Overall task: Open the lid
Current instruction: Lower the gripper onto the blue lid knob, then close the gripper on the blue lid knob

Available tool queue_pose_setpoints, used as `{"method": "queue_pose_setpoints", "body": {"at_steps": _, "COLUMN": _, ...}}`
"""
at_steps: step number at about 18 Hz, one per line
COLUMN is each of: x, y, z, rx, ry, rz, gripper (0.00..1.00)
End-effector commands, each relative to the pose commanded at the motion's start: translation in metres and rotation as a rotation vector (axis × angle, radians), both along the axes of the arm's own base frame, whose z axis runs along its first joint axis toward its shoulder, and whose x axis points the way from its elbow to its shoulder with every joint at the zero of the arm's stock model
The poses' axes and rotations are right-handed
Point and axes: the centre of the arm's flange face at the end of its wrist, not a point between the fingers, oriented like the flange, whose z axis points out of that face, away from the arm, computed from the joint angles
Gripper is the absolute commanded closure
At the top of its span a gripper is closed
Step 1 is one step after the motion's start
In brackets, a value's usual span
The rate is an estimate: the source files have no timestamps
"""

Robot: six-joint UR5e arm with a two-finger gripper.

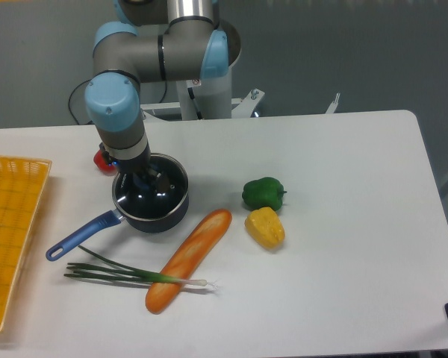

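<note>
Next, my gripper grips the lid by its narrow blue knob, since the glass disc point(143, 203) lies flat and wide across the saucepan.
The lid point(161, 197), a glass disc with a thin metal rim, lies flat on the dark saucepan point(158, 221), whose blue handle point(78, 237) points to the lower left. My gripper point(143, 179) hangs straight down over the lid's left-centre, and its wrist covers the blue knob. Its two dark fingers point(159, 177) stand apart low over the glass, so it looks open. I cannot tell whether the fingers touch the lid.
A red pepper point(101, 159) sits just behind the pan, partly hidden by the arm. A baguette point(188, 259) and spring onions point(134, 274) lie in front. Green pepper point(263, 192) and yellow pepper point(265, 227) are to the right. A yellow basket point(11, 224) is at the left edge.
</note>
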Motion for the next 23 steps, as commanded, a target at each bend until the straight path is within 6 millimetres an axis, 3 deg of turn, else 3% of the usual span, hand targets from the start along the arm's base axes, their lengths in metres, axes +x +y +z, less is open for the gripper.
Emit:
{"method": "queue_pose_setpoints", "body": {"at_steps": 10, "x": 0.000, "y": -0.008, "z": -0.011, "rx": -0.020, "ry": -0.018, "rz": -0.035, "gripper": 0.00}}
{"method": "queue_pose_setpoints", "body": {"at_steps": 23, "x": -0.002, "y": -0.015, "z": -0.012, "rx": -0.014, "ry": -0.021, "rz": -0.033, "gripper": 0.00}}
